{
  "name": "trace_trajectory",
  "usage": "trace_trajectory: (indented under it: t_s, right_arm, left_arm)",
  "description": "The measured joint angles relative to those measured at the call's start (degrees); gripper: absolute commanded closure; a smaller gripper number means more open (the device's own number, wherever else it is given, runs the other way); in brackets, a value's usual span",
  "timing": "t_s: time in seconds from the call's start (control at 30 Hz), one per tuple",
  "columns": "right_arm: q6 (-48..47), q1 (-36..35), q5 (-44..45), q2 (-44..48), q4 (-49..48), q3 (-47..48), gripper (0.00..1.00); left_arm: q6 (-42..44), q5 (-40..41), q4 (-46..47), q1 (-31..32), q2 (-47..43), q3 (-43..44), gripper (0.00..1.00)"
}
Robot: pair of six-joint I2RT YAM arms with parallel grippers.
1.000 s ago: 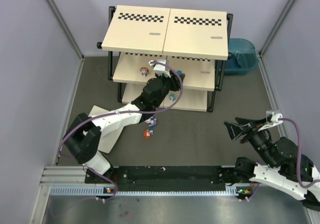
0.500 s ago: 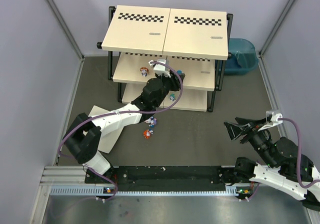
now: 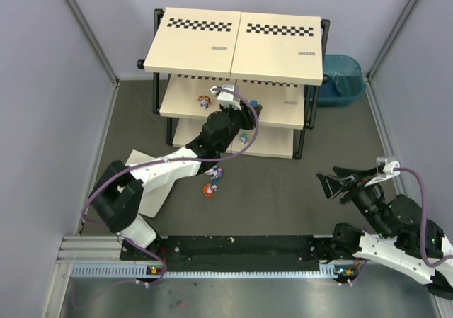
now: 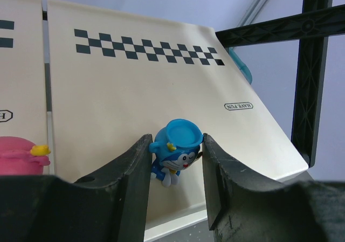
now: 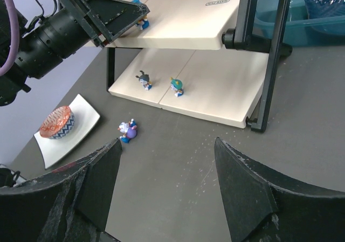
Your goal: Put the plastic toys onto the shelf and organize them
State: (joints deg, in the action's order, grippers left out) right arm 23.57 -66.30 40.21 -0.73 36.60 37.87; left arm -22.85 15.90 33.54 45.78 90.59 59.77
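Note:
The blue toy's feet are just above the flat cream board, inside its near edge, and the toy would land there. It is now time for my left gripper to open.
My left gripper (image 3: 248, 108) reaches over the middle board of the shelf (image 3: 233, 45). In the left wrist view the gripper (image 4: 176, 139) is shut on a small blue toy with a blue hat (image 4: 180, 135), held tilted just above the cream board (image 4: 135, 85). A pink-topped toy (image 4: 21, 154) stands to its left. Two toys (image 5: 143, 80) (image 5: 176, 85) stand on the bottom board. A purple-headed toy (image 5: 128, 130) and an orange one (image 3: 209, 190) lie on the floor. My right gripper (image 5: 167, 145) is open and empty over the floor at the right (image 3: 333, 180).
An orange-pink bowl (image 5: 56, 122) sits on a white sheet (image 5: 81, 110) on the floor left of the shelf. A blue tub (image 3: 341, 77) stands right of the shelf. Black shelf posts (image 5: 275, 53) stand at the corners. Grey walls close in both sides.

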Motion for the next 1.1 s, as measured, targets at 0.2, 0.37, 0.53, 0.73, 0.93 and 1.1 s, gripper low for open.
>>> trace_trajectory:
  t_s: [0.2,0.37,0.53,0.73,0.93,1.1]
  right_arm:
    - [0.0,0.0,0.0,0.0,0.0,0.0,0.28]
    - [0.0,0.0,-0.2,0.0,0.0,0.0,0.28]
    - [0.0,0.0,-0.2,0.0,0.0,0.0,0.23]
    - [0.0,0.0,-0.4,0.0,0.0,0.0,0.22]
    - [-0.1,0.0,-0.4,0.0,0.0,0.0,0.22]
    - [0.0,0.0,-0.4,0.0,0.0,0.0,0.22]
  left_arm:
    - [0.0,0.0,0.3,-0.1,0.0,-0.2,0.56]
    - [-0.1,0.0,0.5,-0.1,-0.1,-0.3,0.53]
    - [-0.2,0.0,0.8,-0.2,-0.1,-0.4,0.52]
    - [-0.2,0.0,1.3,-0.3,-0.2,-0.7,0.51]
    - [-0.5,0.0,1.3,-0.4,-0.5,-0.9,0.5]
    - [-0.7,0.0,1.4,-0.4,-0.5,-1.0,0.49]
